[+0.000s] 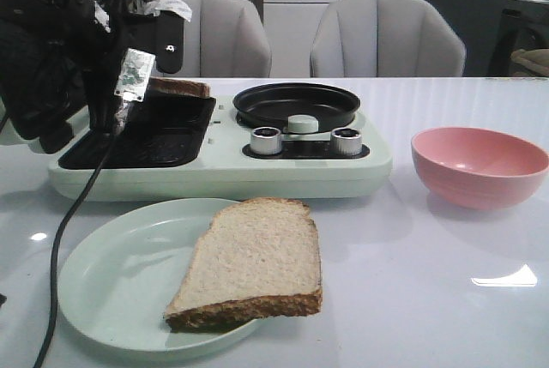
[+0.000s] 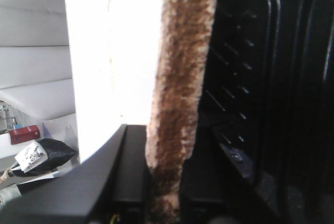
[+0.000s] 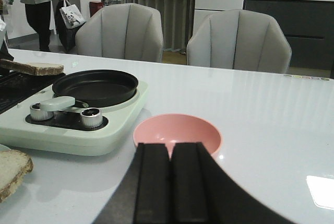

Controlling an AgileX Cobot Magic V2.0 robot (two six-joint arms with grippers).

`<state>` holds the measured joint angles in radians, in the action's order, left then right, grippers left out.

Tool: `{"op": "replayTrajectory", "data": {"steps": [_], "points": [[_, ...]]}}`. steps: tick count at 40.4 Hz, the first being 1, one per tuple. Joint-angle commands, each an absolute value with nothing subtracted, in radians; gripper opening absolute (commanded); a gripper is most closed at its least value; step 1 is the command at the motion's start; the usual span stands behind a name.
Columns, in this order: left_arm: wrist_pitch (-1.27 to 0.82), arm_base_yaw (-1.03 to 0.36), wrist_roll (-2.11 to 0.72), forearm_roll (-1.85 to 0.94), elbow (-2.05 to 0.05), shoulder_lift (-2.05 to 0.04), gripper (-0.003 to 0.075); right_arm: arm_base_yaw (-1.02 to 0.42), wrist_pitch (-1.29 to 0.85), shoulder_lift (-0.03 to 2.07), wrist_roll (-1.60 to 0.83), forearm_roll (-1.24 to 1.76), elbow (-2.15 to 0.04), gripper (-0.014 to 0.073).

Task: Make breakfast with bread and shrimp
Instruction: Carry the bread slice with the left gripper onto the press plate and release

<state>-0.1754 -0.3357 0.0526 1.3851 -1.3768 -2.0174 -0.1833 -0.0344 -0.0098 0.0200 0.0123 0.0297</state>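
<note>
The bread slice (image 1: 182,87) is tilted over the black grill tray (image 1: 154,136) in the front view, with its near edge held up, and would drop flat and rest there, so it is now time for my left gripper to open.
One bread slice (image 1: 253,261) lies flat on the pale green plate (image 1: 103,282) at the front. A second bread slice (image 2: 182,51) is pinched by its brown crust in my left gripper (image 2: 164,140), which is shut on it. In the front view that slice (image 1: 182,87) sits tilted over the far edge of the black grill tray (image 1: 154,136), with its near edge held up. I cannot tell whether it touches the tray. My right gripper (image 3: 171,148) is shut and empty, above the table just in front of the pink bowl (image 3: 177,132). The shrimp is not in view.
The pale green cooker (image 1: 223,175) holds the grill tray on its left and a round black pan (image 1: 297,104) on its right, with two metal knobs (image 1: 266,140) in front. The pink bowl (image 1: 479,165) stands to its right. A black cable (image 1: 73,214) hangs across the plate's left side.
</note>
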Motion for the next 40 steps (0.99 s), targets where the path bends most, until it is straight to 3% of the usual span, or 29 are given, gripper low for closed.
{"op": "replayTrajectory", "data": {"steps": [1,23,40], "points": [[-0.187,-0.327,0.070,1.356,-1.397,-1.958,0.0225,-0.186,0.058,-0.029,0.017,0.000,0.026,-0.0033],[-0.082,-0.324,0.070,1.277,-1.271,-1.882,0.0610,-0.186,0.058,-0.029,0.017,0.000,0.026,-0.0033],[-0.095,-0.324,0.070,1.076,-1.266,-1.770,0.0629,-0.186,0.058,-0.029,0.017,0.000,0.026,-0.0033]]}}
